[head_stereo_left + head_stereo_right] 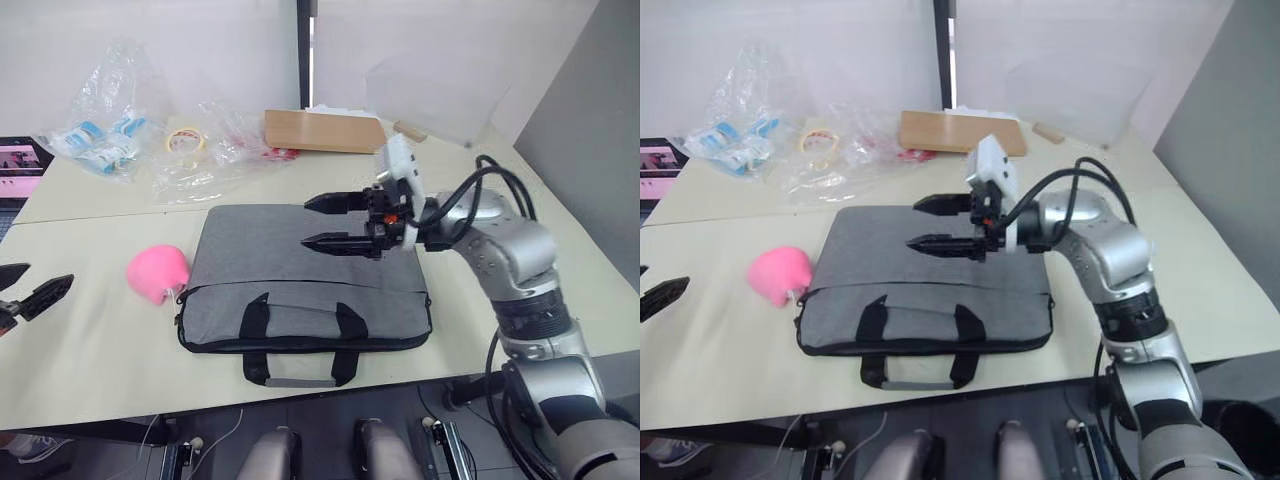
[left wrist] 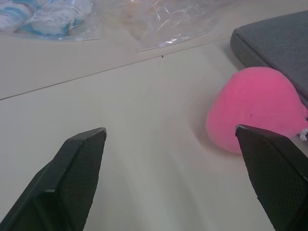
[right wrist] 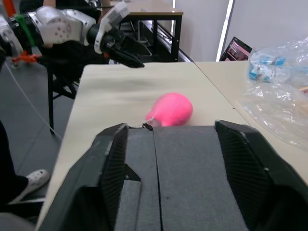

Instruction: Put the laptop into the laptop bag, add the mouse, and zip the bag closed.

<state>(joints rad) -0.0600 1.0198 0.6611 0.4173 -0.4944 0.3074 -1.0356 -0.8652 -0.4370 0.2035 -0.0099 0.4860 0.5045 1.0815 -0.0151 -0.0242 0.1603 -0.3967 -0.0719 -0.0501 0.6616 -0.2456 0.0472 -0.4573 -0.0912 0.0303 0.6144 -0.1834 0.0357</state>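
Note:
Next, my left gripper grabs the pink plush toy by its rounded body (image 1: pixel 157 272), to pull the zipper it is tied to and close the grey laptop bag (image 1: pixel 300 275).
The grey laptop bag (image 1: pixel 300 275) lies flat near the table's front edge, its black handles (image 1: pixel 300 345) toward me. My right gripper (image 1: pixel 306 222) hovers open just above the bag's far half, fingers pointing left, nothing between them. My left gripper (image 1: pixel 45 277) stands open low over the bare table at the far left, a short way from a pink plush mouse (image 1: pixel 157 272) that sits against the bag's left end. In the left wrist view the left gripper (image 2: pixel 169 132) faces the mouse (image 2: pixel 255 108) and a bag corner (image 2: pixel 279 43).
A brown wooden board (image 1: pixel 320 130) lies at the back. Crumpled clear plastic bags (image 1: pixel 100 130) and a tape roll (image 1: pixel 185 138) sit at the back left. A dark laptop with a lit screen (image 1: pixel 20 165) is at the far left edge.

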